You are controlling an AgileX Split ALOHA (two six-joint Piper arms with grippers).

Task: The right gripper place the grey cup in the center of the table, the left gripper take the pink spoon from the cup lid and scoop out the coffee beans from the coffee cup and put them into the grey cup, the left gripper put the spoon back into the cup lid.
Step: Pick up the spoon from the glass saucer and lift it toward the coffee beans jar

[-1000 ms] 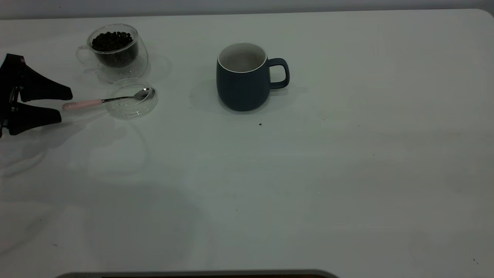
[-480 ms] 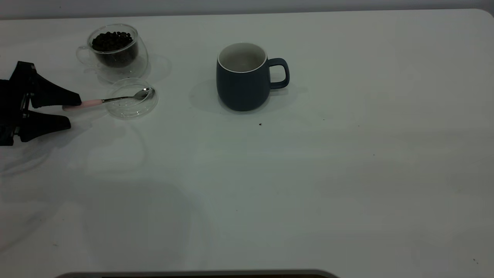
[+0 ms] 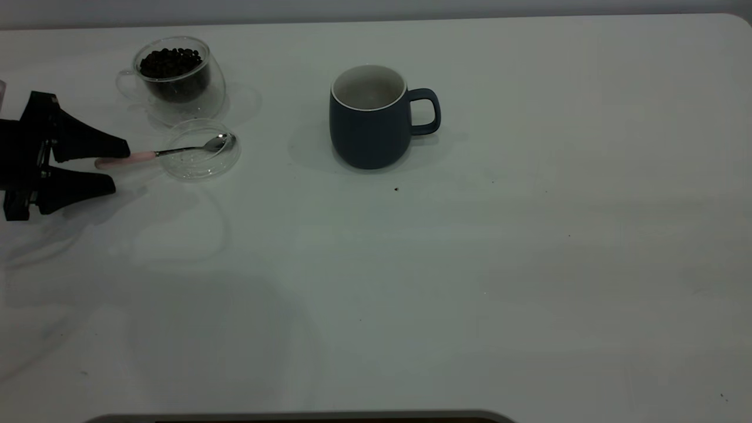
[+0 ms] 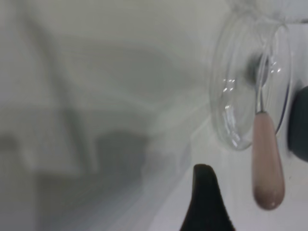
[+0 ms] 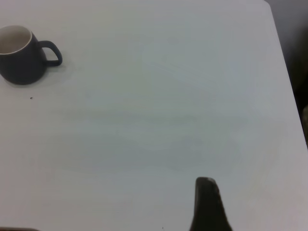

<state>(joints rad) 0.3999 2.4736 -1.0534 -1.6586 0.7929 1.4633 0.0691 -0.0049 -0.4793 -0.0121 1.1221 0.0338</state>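
The handle lies level between the ends of my left gripper's fingers. My left gripper should close on the pink spoon handle (image 3: 132, 157) now.
The grey cup (image 3: 369, 126) stands upright and empty at the table's far middle, handle to the right; it also shows in the right wrist view (image 5: 21, 57). The glass coffee cup (image 3: 173, 73) holds dark beans at the far left. In front of it lies the clear cup lid (image 3: 200, 153) with the spoon's bowl resting in it. The pink spoon handle (image 3: 132, 157) sticks out to the left. My left gripper (image 3: 120, 167) is open, and its fingers straddle the handle's end (image 4: 267, 163). My right gripper (image 5: 208, 204) is far to the right, outside the exterior view.
A small dark speck (image 3: 396, 189) lies on the white table (image 3: 470, 282) in front of the grey cup. The table's far right corner (image 3: 737, 23) is rounded. A dark strip runs along the near edge.
My left gripper has moved right toward the spoon, and its open fingers now reach around the end of the pink handle. The spoon, lid and cups have not moved.
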